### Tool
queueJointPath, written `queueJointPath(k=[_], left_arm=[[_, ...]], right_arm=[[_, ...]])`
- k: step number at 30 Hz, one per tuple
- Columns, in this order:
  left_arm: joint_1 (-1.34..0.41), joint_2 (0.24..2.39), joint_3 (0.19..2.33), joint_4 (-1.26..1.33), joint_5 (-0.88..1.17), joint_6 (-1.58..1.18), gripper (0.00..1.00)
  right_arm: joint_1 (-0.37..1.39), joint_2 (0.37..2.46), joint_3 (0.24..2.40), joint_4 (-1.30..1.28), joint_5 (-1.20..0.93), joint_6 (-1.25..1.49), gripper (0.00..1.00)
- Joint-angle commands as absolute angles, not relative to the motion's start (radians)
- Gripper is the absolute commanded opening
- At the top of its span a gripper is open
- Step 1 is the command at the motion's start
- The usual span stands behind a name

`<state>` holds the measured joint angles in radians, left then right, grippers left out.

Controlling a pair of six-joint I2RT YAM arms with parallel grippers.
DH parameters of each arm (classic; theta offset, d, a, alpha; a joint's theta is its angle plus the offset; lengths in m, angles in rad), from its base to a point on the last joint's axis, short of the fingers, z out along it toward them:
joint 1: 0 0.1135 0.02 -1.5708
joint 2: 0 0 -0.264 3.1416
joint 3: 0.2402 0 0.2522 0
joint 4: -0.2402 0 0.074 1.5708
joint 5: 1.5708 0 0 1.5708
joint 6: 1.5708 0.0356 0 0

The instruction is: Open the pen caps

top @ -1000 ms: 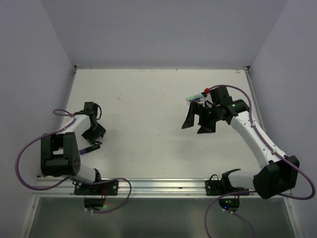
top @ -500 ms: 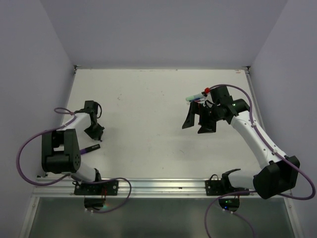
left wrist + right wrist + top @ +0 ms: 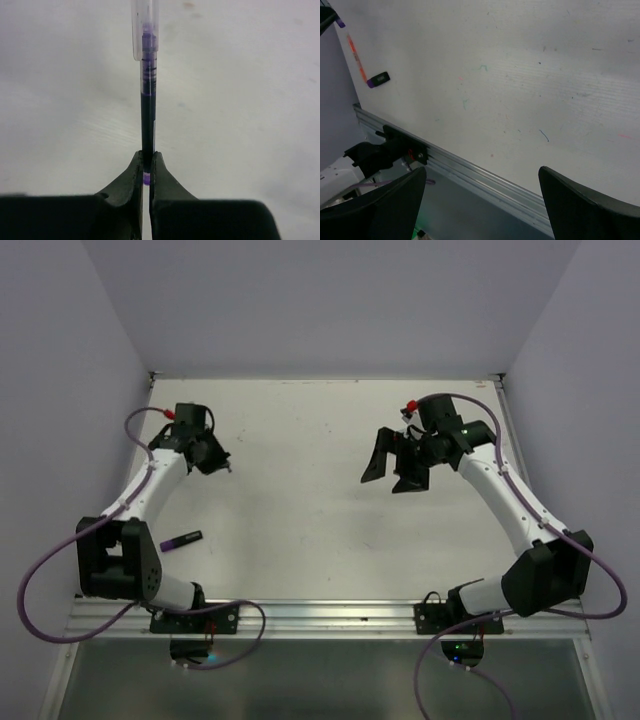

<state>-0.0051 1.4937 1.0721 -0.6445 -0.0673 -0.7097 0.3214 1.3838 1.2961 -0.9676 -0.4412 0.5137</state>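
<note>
The robot's right gripper should next grab only the clear pen cap [image 3: 145,30] over the pen's far tip and leave the pen's body free, so that the pen can be opened.
My left gripper [image 3: 146,161] is shut on the rear end of a thin dark purple pen [image 3: 147,115], which points straight away from the fingers above the white table. A clear pen cap [image 3: 145,30] sits over the pen's far tip. In the top view the left gripper [image 3: 220,461] hangs over the far left of the table. My right gripper [image 3: 392,476] is wide open at the right, and nothing lies between its fingers [image 3: 482,172]. An orange pen lies near the table's left edge in the right wrist view, and the other pens are hidden behind the right arm.
A short purple-and-black piece [image 3: 182,538] lies near the left arm's base, also seen in the right wrist view [image 3: 378,79]. The metal rail [image 3: 320,612] runs along the near table edge. Walls close the left, right and far sides.
The left gripper closed on the purple pen and carried it away from the near left toward the far left. The right gripper shifted slightly back and left, covering the pens it was beside.
</note>
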Motion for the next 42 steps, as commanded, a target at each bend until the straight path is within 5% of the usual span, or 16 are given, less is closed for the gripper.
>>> queueJointPath(k=[1, 5, 12, 19, 42], left_arm=[[-0.165, 1.393, 1.094, -0.460, 0.236, -0.681, 0.00], [-0.308, 1.312, 0.929, -0.148, 0.576, -0.830, 0.00], [-0.485, 1.256, 0.887, -0.147, 0.698, -0.792, 0.00], [-0.494, 1.247, 0.802, -0.046, 0.831, -0.816, 0.00], [-0.500, 1.238, 0.790, -0.023, 0.888, -0.810, 0.00]], right_arm=[[0.322, 1.423, 1.364, -0.933, -0.498, 0.520, 0.99], [0.324, 1.447, 1.388, -0.859, -0.564, 0.540, 0.99], [0.348, 1.447, 1.375, -0.724, -0.662, 0.564, 0.98], [0.399, 1.427, 1.273, -0.526, -0.695, 0.658, 0.85], [0.477, 1.516, 1.180, -0.258, -0.623, 0.818, 0.47]])
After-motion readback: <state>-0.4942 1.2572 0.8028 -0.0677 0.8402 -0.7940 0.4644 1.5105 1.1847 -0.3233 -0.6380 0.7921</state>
